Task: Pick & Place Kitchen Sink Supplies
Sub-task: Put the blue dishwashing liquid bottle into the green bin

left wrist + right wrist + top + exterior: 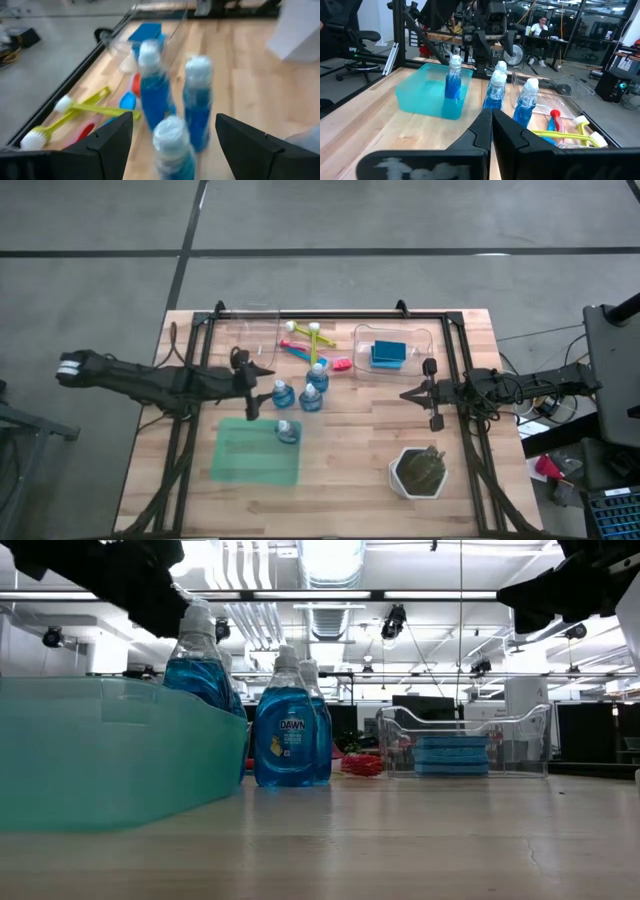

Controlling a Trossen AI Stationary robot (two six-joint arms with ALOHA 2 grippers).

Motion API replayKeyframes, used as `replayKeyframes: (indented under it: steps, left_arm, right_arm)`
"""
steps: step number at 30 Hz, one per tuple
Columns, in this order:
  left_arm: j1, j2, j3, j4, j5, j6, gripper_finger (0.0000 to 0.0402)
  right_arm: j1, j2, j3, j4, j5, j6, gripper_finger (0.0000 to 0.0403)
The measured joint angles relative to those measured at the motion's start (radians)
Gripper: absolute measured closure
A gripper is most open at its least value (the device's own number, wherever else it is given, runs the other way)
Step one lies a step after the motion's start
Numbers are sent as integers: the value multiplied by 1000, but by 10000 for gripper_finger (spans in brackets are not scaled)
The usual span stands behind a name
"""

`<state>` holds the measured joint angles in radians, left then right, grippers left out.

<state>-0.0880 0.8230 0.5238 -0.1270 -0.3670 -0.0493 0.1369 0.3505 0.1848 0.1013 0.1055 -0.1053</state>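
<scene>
My left gripper is going to set the nearest blue bottle in the translucent green tray [250,460], so next it will grab the bottle by its neck under the white cap [281,388].
Three small clear bottles of blue liquid with white caps stand on the wood: one [283,393] nearest my left gripper, two more [310,398] [318,375] beyond it. Another bottle [288,430] stands in the translucent green tray [250,460]. Yellow-green brushes [305,330], a blue one [298,351] and a pink one [341,364] lie behind the bottles. Blue sponges [388,355] lie in a clear bin [432,340]. My left gripper [260,392] is open, level with the nearest bottle [172,145], its fingers apart from it. My right gripper [405,393] is shut and holds nothing.
A white hexagonal pot with a dark plant [418,472] stands at the near right. A second clear bin [250,328] stands at the far left. A dark frame [330,313] runs around the table's edges. Bare wood lies between the bottles and my right gripper.
</scene>
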Motion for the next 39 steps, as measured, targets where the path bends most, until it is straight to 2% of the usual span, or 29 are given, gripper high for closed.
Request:
replayKeyframes:
  steps: [5,15,21,28,35,39]
  left_arm:
    - [13,60,2,7,-42,12,124]
    - [41,159,-2,45,-15,64,133]
    - [45,188,-1,47,-5,64,173]
    - [47,190,7,49,15,75,272]
    - [48,171,30,45,9,77,277]
    - [48,147,83,-27,1,98,277]
  right_arm:
    - [0,0,0,0,0,-1,394]
    - [0,0,0,0,0,0,394]
    - [0,-1,0,0,0,-2,394]
    - [0,-1,0,0,0,0,394]
    - [0,-1,0,0,0,-2,394]
    - [0,-1,0,0,0,-2,394]
